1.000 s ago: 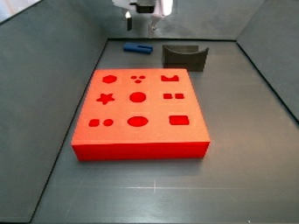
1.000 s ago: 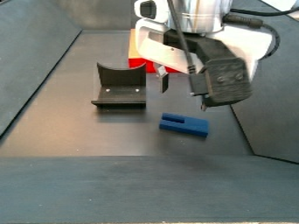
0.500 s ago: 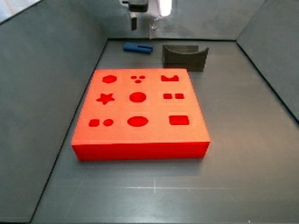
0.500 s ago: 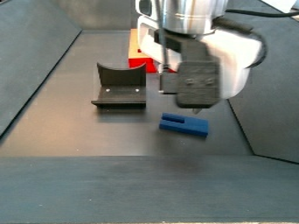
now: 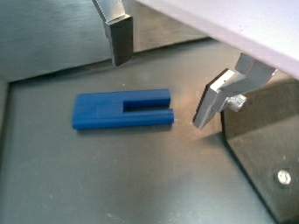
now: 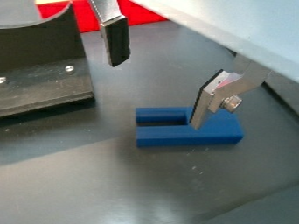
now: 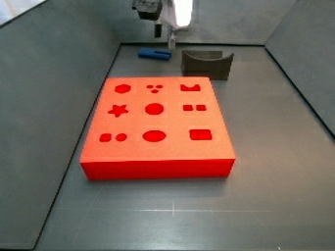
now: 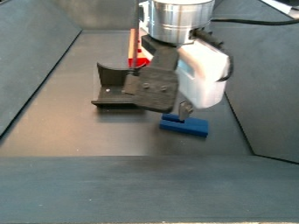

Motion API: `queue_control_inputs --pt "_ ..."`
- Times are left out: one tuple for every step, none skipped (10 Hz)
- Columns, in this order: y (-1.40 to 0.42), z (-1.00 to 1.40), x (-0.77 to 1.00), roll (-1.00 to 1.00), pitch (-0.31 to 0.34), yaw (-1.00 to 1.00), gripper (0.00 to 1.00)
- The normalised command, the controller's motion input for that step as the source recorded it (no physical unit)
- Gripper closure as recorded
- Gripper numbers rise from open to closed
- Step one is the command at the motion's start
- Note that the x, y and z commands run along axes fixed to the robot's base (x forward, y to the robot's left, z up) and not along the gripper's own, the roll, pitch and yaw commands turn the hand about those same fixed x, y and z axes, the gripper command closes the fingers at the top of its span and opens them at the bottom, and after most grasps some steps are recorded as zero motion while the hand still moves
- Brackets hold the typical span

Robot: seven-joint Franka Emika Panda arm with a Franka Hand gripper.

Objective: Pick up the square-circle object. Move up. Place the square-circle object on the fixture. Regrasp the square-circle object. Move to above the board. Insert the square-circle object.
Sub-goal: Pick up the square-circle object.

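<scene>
My gripper grabs the square-circle object by its solid end next, to lift the object.
The square-circle object (image 5: 122, 111) is a small blue block with a slot in one end, lying flat on the dark floor. It also shows in a side view (image 8: 187, 128) and, small, at the far end (image 7: 153, 53). My gripper (image 5: 162, 92) hangs open just above the block's slotted end, one finger (image 5: 121, 39) on each side and nothing between them. In a wrist view (image 6: 158, 96) the near finger (image 6: 212, 99) overlaps the block. The fixture (image 8: 117, 87) stands beside the block, and the red board (image 7: 157, 123) lies nearer the front.
Grey walls enclose the floor on the sides and at the back. The fixture (image 6: 41, 66) stands close to one finger. In a side view (image 8: 176, 83) the gripper's wide body hides most of the board (image 8: 138, 59).
The gripper has turned about its vertical axis and come down closer over the blue block. The block, fixture and board have not moved.
</scene>
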Motion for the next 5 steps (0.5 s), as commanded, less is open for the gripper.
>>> queue_control_inputs --pt "0.0 -0.25 0.0 -0.14 -0.051 -0.83 0.0" --pt "0.0 -0.26 0.0 -0.15 -0.083 -0.89 0.0" --pt "-0.04 -0.15 0.0 -0.23 -0.22 -0.85 0.0" --pt "0.12 -0.23 -0.25 -0.27 -0.331 -0.47 0.0" --pt "0.23 -0.18 -0.29 -0.3 -0.383 -0.33 0.0"
